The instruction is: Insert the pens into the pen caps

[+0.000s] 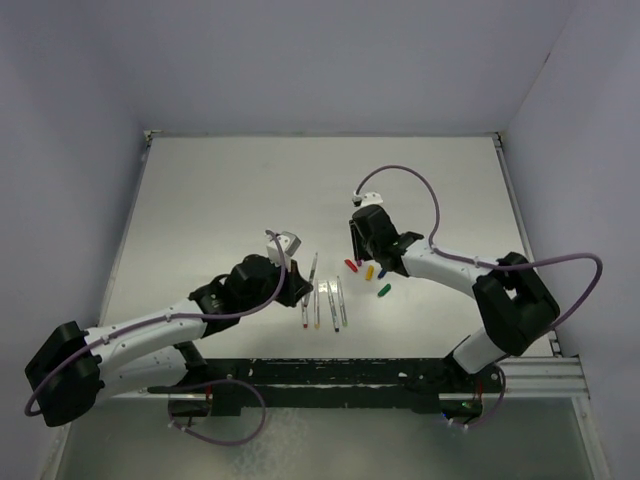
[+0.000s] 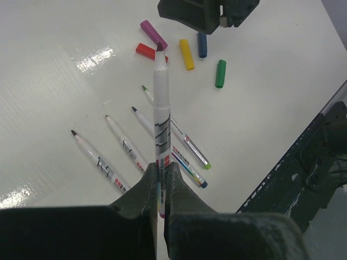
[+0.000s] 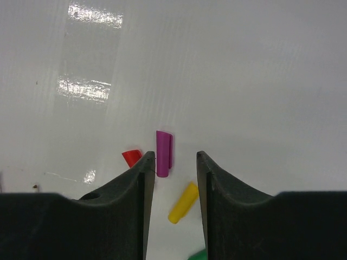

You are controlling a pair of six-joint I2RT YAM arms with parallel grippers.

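Observation:
I next need to grab the magenta cap across its long sides with my right gripper, so the cap's open end stays free and the white pen can be inserted.
My left gripper is shut on a white pen, holding it above the table with its dark tip pointing toward the caps. Several other pens lie side by side on the table below; they also show in the top view. The magenta cap, red cap, yellow cap and green cap lie under my right gripper, which is open and empty just above them. The blue cap lies beside the yellow cap. In the top view the left gripper is left of the caps and the right gripper is over them.
The white table has raised edges at the left, back and right. A black rail runs along the near edge by the arm bases. Purple cables loop off both arms.

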